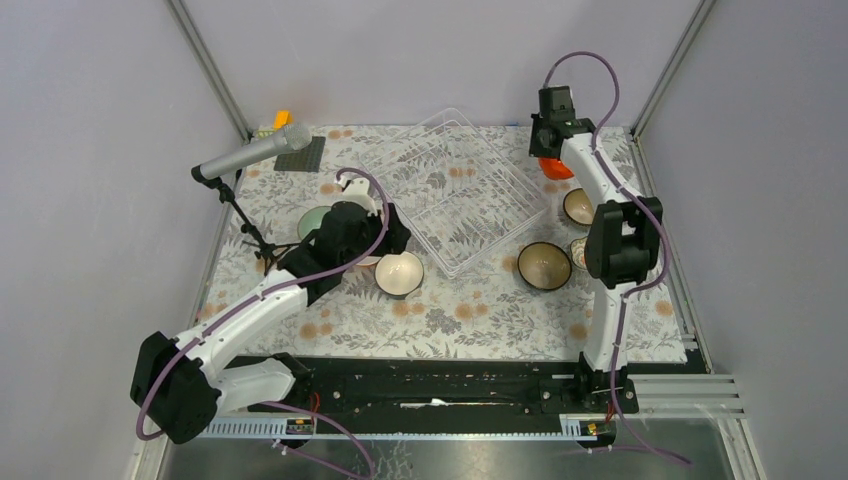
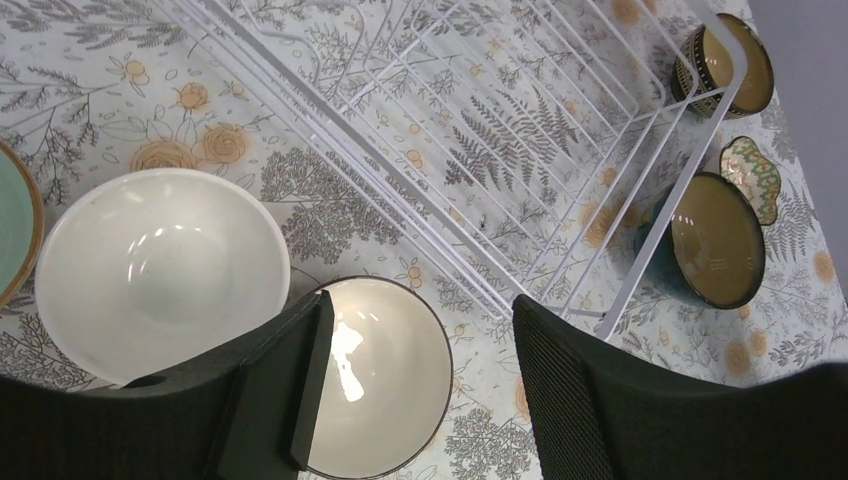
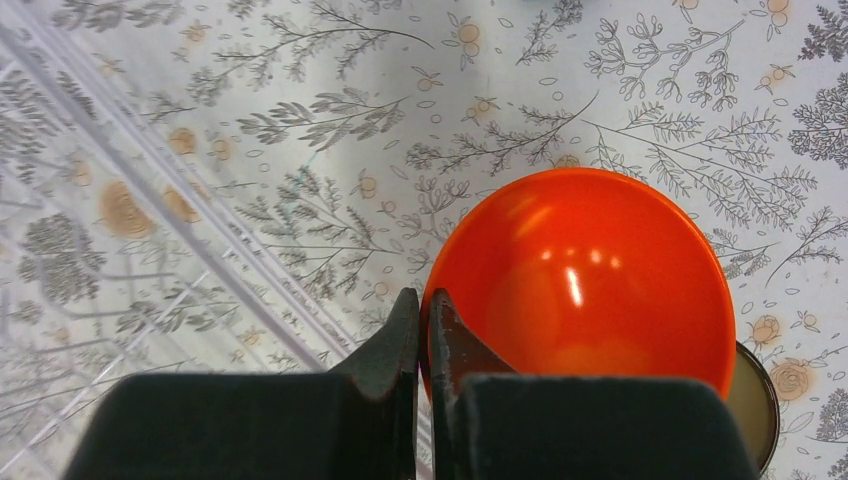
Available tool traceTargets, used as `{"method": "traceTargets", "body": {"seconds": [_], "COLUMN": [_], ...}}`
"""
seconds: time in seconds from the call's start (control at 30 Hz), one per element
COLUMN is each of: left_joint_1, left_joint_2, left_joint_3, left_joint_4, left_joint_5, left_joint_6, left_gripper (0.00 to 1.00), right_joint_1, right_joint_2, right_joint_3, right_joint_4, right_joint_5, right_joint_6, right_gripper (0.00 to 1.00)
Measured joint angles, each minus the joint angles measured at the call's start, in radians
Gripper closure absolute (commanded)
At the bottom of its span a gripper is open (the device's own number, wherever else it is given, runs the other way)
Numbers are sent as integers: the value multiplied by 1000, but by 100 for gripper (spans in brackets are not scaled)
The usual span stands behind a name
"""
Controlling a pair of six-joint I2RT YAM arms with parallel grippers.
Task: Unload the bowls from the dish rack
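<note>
The orange bowl (image 1: 555, 168) hangs above the cloth beside the rack and would fall if my right gripper opened now, so it lowers onto the cloth first.
The dish rack (image 1: 455, 190) (image 2: 500, 130), a clear wire tray, holds no bowl. My left gripper (image 1: 393, 235) (image 2: 420, 305) is open above a cream bowl with a dark rim (image 1: 399, 273) (image 2: 385, 375) that sits on the cloth. One finger is over the bowl's inside, the other outside its rim. Beside it lie a white bowl (image 2: 160, 270) and a pale green bowl (image 1: 316, 220) (image 2: 15, 230). My right gripper (image 1: 548, 150) (image 3: 425, 300) is shut on the rim of the orange bowl (image 1: 555, 168) (image 3: 590, 280), right of the rack.
Two dark bowls with tan insides (image 1: 544, 265) (image 1: 578, 206) and a small patterned dish (image 2: 752, 175) lie right of the rack. A microphone on a stand (image 1: 255, 155) leans over the left side. A dark grey plate (image 1: 300, 155) lies at the back left.
</note>
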Motion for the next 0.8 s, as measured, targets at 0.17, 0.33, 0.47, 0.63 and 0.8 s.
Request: {"method": "traceTargets", "body": {"seconds": [0.17,0.33,0.47,0.63,0.8], "left_joint_1": [0,0,0,0,0], "left_joint_2": [-15,-47,-64,-77,-84], "left_joint_3": [-39,-63,-72,-91,-105], "left_joint_4": [2,0,10,15,27], "left_joint_5": [-3,-18,-26,-40,-56], "left_joint_6": [-14,-23,-37,-45,-53], "left_gripper": [29,29,29,29,29], "right_joint_1": [0,0,0,4,11], "right_joint_2": [70,121,126,161,187], "right_joint_3": [25,25,-10,-14,-51], "right_joint_4": [8,30,84,138,179], "right_joint_5": [39,50,40,58,77], "right_joint_6": [-18,-29,-39,-71,-90], "right_gripper": [100,100,98,92,71]}}
